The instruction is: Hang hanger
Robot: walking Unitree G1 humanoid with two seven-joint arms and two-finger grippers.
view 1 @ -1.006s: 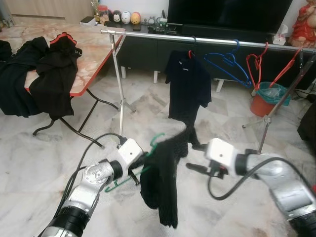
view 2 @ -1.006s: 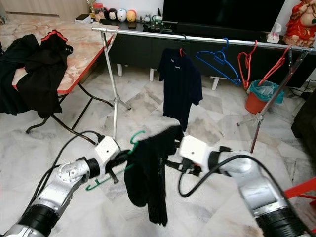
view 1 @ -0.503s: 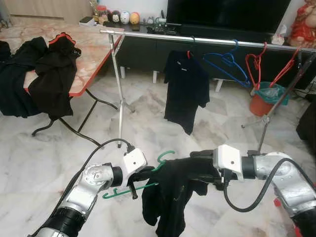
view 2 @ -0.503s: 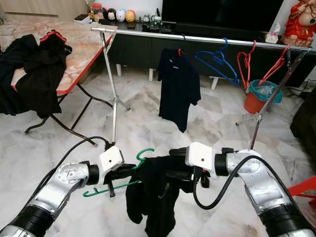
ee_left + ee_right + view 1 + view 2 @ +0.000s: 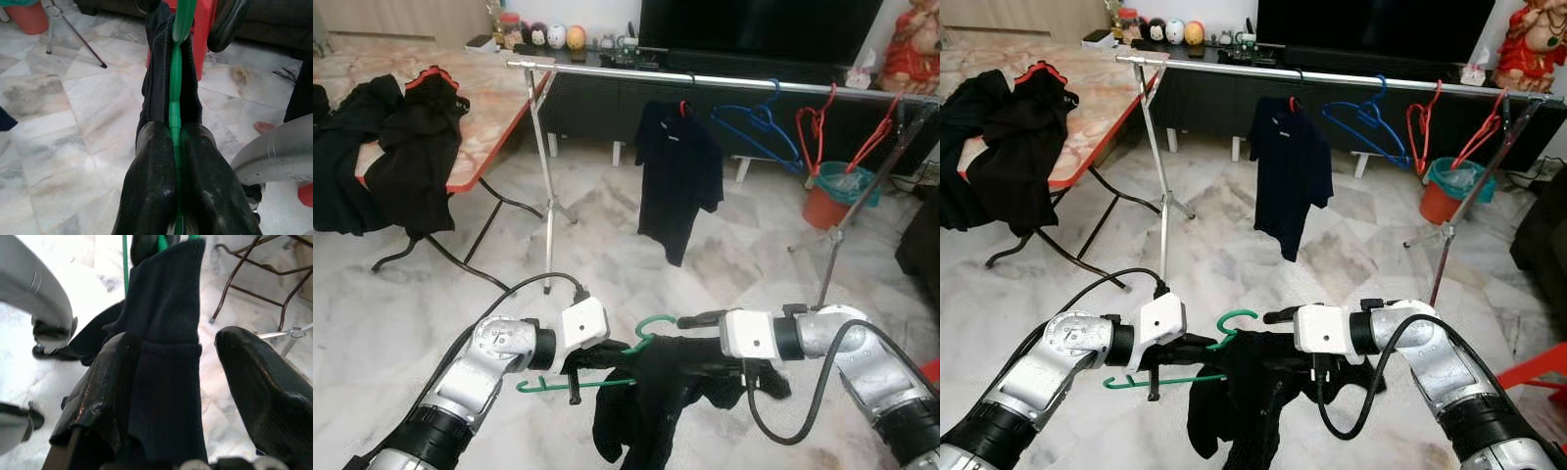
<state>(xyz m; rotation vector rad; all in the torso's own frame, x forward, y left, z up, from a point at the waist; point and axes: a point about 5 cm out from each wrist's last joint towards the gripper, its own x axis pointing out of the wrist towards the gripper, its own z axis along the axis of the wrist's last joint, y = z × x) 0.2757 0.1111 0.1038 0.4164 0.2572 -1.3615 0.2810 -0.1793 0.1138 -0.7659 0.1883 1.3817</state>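
I will next grab the black garment with my right gripper by the fold at its ribbed edge [image 5: 717, 350], because the rest of the cloth [image 5: 651, 421] hangs loose below.
A green hanger [image 5: 607, 379] is held level low over the floor, its hook [image 5: 656, 323] pointing up. My left gripper [image 5: 597, 354] is shut on its bar, and the left wrist view shows both fingers [image 5: 151, 181] pinching the green hanger [image 5: 175, 88]. A black garment [image 5: 651, 401] drapes over the hanger's right end and hangs in folds. My right gripper [image 5: 693, 338] is open at the garment just right of the hook. The right wrist view shows the black garment [image 5: 166, 357] lying between its spread fingers [image 5: 105, 387].
A silver clothes rail [image 5: 705, 78] crosses the room ahead with a dark shirt [image 5: 677, 176], a blue hanger [image 5: 754, 122] and red hangers [image 5: 818, 122] on it. A folding table [image 5: 489, 108] with black clothes [image 5: 401, 147] stands left. An orange bin [image 5: 832, 201] sits far right.
The right gripper closed in from the right onto the garment. The cloth, first hanging long from the hanger, is now bunched over its right end by the hook. The hanger sits level.
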